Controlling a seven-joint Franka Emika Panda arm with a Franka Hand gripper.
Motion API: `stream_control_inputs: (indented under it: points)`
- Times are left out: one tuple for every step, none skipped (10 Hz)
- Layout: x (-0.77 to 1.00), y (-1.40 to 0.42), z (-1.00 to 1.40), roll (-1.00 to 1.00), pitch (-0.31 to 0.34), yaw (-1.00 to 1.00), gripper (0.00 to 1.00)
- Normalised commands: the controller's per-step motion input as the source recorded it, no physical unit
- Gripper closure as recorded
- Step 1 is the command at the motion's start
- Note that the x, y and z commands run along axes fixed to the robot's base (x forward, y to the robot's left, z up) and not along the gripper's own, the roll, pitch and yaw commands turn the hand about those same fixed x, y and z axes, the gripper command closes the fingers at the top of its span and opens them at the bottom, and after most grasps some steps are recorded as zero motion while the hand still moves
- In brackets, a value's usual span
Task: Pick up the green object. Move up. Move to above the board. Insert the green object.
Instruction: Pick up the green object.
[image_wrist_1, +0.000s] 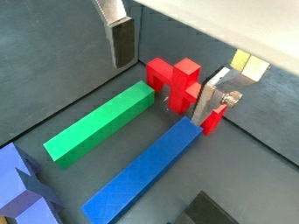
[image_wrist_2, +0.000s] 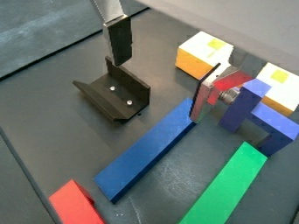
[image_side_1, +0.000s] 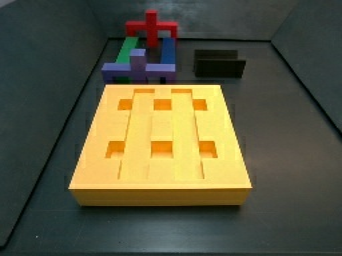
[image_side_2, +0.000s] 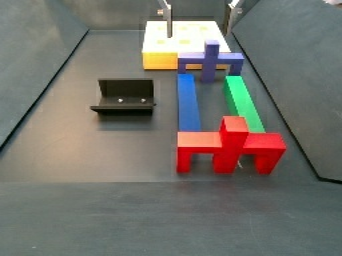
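Next, my gripper grabs the green bar (image_side_1: 130, 43) around its middle to insert the bar into the board (image_side_1: 163, 140).
The green object (image_wrist_1: 100, 122) is a long green bar lying flat on the floor beside a long blue bar (image_wrist_1: 146, 171). It also shows in the other views (image_wrist_2: 233, 184) (image_side_2: 245, 100) (image_side_1: 124, 50). The board (image_side_1: 163, 140) is an orange-yellow slab with six square holes, also seen far back in a side view (image_side_2: 167, 45). My gripper (image_wrist_1: 163, 92) (image_wrist_2: 159, 87) is open and empty, held well above the pieces. One silver finger (image_wrist_1: 121, 39) and the opposite finger (image_wrist_1: 216, 96) stand wide apart. Its fingertips show at the upper edge of a side view (image_side_2: 201, 8).
A red cross-shaped piece (image_wrist_1: 176, 83) (image_side_2: 230, 145) stands at one end of the bars. A blue-purple block (image_wrist_2: 263, 118) (image_side_2: 210, 60) stands at the other end, next to the board. The fixture (image_wrist_2: 114, 92) (image_side_2: 123, 97) stands on the floor beside the blue bar.
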Motion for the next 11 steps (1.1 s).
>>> stream_control_inputs:
  points:
    - [0.02,-0.14,-0.05,0.00,0.000,0.00,0.00]
    - [-0.01,0.08,-0.19,-0.03,-0.003,-0.27,0.00]
    - [-0.61,0.03,-0.71,-0.17,-0.124,0.00,0.00]
    - [-1.00,0.00,-0.73,-0.07,-0.183,0.00,0.00]
    - [-1.00,0.00,-0.73,-0.07,-0.180,0.00,0.00]
    - [-1.00,-0.12,-0.73,-0.02,-0.193,0.00,0.00]
    - [-0.93,-0.28,-0.71,0.02,-0.224,0.00,0.00]
    - [-0.93,-0.25,-0.70,0.05,-0.234,0.00,0.00]
    - [-0.86,-0.18,-0.65,0.04,-0.273,0.01,0.00]
    - [-0.71,-0.04,-0.63,0.01,-0.316,0.01,0.00]
    - [-0.13,0.04,-0.54,0.03,-0.291,-0.06,0.00]
